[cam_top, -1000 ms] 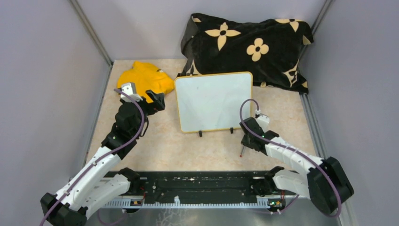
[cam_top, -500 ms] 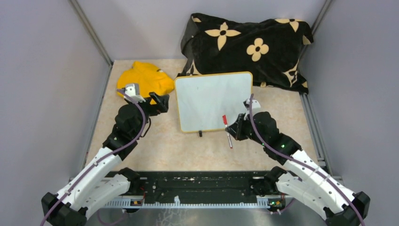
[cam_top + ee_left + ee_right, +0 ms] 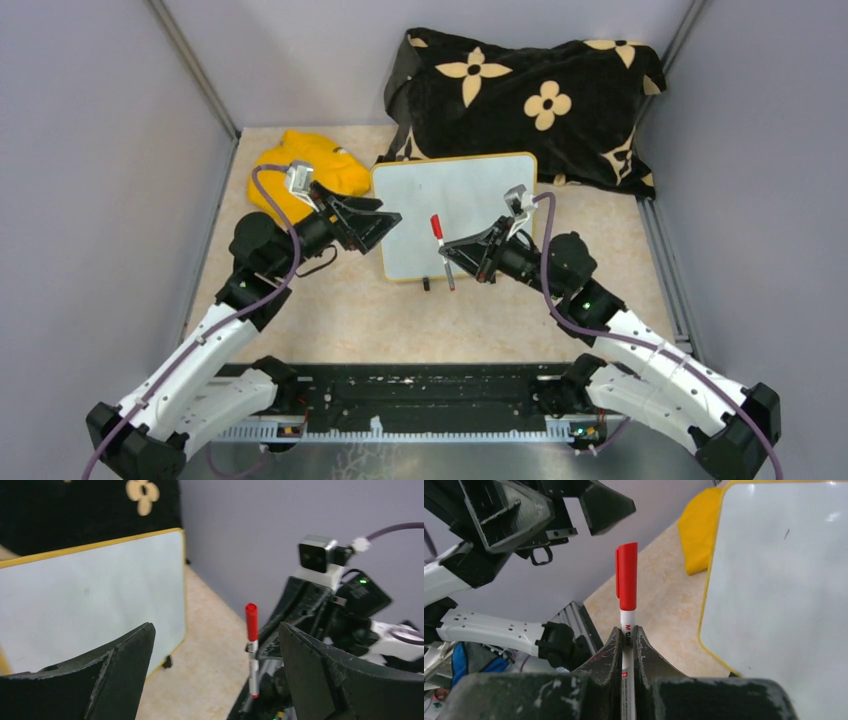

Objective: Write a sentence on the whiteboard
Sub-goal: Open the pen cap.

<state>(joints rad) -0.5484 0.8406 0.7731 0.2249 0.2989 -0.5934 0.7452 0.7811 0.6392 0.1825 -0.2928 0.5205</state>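
Observation:
The left gripper should next uncap the marker so the robot can write the sentence. It should grab the marker's red cap [image 3: 437, 227] [image 3: 252, 622] and leave the marker's white body free.
The whiteboard [image 3: 455, 212] stands upright mid-table, white with a yellow-tan rim and black clip feet; it also shows in the left wrist view [image 3: 90, 595] and the right wrist view [image 3: 784, 595]. Its face is blank; no sentence shows. My right gripper [image 3: 450, 255] is shut on a white marker with a red cap [image 3: 440, 250], held in front of the board's left part, cap up [image 3: 627, 575]. My left gripper [image 3: 385, 222] is open and empty in front of the board's left edge, facing the marker [image 3: 252, 645], a short gap away.
A yellow cloth [image 3: 305, 170] lies left of the board. A black pillow with cream flowers [image 3: 530, 95] sits behind the board. Grey walls close in both sides. A black rail [image 3: 420, 400] runs along the near edge.
My right gripper has carried the marker up and left, from low in front of the board's right part to in front of its left part. My left gripper has swung right toward it.

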